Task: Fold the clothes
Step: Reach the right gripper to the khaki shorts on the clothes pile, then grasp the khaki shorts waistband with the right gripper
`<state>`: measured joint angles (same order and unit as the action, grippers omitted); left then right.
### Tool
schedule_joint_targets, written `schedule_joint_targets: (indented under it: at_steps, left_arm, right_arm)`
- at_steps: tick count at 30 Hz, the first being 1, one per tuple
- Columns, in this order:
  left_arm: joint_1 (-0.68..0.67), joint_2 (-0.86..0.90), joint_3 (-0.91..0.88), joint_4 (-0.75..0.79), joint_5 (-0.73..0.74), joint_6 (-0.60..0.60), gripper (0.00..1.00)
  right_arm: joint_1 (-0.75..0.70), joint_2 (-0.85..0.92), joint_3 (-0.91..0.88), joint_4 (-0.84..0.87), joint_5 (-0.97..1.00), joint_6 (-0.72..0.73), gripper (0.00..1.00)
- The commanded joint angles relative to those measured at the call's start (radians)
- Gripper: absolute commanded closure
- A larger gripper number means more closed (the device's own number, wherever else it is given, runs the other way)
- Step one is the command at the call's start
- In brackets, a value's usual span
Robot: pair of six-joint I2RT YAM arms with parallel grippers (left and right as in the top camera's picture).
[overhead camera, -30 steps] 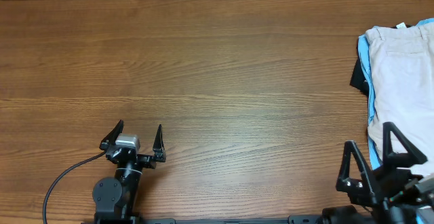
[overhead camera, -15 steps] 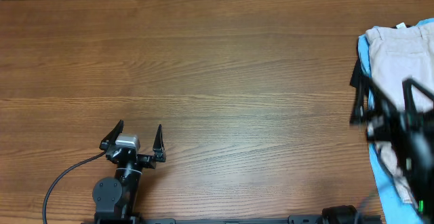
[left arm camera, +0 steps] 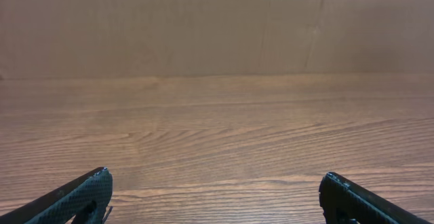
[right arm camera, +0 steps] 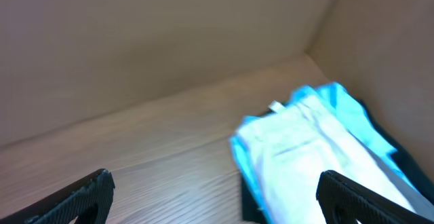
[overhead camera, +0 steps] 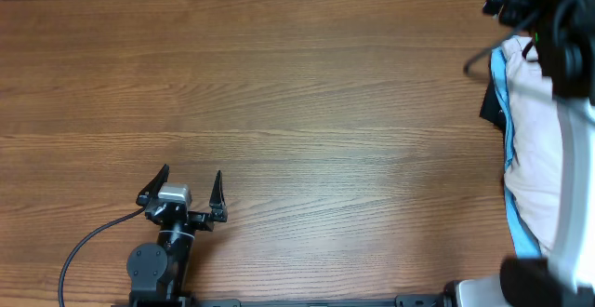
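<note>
My right gripper grabs only the beige shorts [overhead camera: 535,130] at their far waistband edge [overhead camera: 521,48] next, to draw them off the pile for folding.
The beige shorts [overhead camera: 535,130] lie on top of a pile at the table's right edge, partly covered by my raised right arm. In the right wrist view the shorts [right arm camera: 305,149] look pale and blurred, below and ahead of the fingers. My right gripper [overhead camera: 521,9] hangs high above the far end of the pile, blurred. Its fingers are wide apart and empty in the right wrist view [right arm camera: 217,187]. My left gripper [overhead camera: 186,191] is open and empty near the front left, and its wrist view [left arm camera: 217,197] shows only bare wood and the wall behind.
A light blue T-shirt [overhead camera: 507,135] lies under the shorts, its edge showing on the left [right arm camera: 247,159]. A dark garment [overhead camera: 490,107] peeks out beneath it. A brown wall [left arm camera: 217,27] stands behind the wooden table [overhead camera: 297,112].
My right arm has risen from the front right edge and swung toward the back, now high over the pile. The left arm has not moved.
</note>
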<state>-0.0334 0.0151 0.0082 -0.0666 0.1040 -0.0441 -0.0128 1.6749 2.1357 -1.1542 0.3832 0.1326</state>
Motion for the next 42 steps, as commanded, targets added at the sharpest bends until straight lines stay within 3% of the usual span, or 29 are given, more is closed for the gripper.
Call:
schedule_joint_targets:
  at_steps: [1, 8, 12, 16, 21, 26, 42]
  left_arm:
    - [-0.006, -0.008, -0.003, -0.002, -0.007, 0.026, 0.0]
    - [-0.006, -0.008, -0.003, -0.002, -0.007, 0.026, 0.0]
    - [-0.006, -0.008, -0.003, -0.002, -0.007, 0.026, 0.0]
    - [-0.006, -0.008, -0.003, -0.002, -0.007, 0.026, 0.0]
    - [-0.006, -0.008, -0.003, -0.002, -0.007, 0.026, 0.0]
    - [-0.006, -0.008, -0.003, -0.002, -0.007, 0.026, 0.0]
    - [-0.006, -0.008, -0.003, -0.002, -0.008, 0.026, 0.0]
  right_arm:
    - [-0.089, 0.108, 0.029, 0.031, 0.069, -0.011, 0.0]
    - [-0.194, 0.267, 0.028, 0.075, -0.003, -0.047, 0.0]
    - [-0.249, 0.336, 0.028, 0.087, -0.167, -0.235, 0.24]
    - [-0.296, 0.417, 0.028, 0.099, -0.214, -0.246, 0.32]
    - [-0.328, 0.529, 0.028, 0.11, -0.338, -0.398, 0.33]
    - [-0.33, 0.632, 0.028, 0.147, -0.287, -0.455, 0.33]
    - [-0.347, 0.727, -0.032, 0.267, -0.287, -0.462, 0.37]
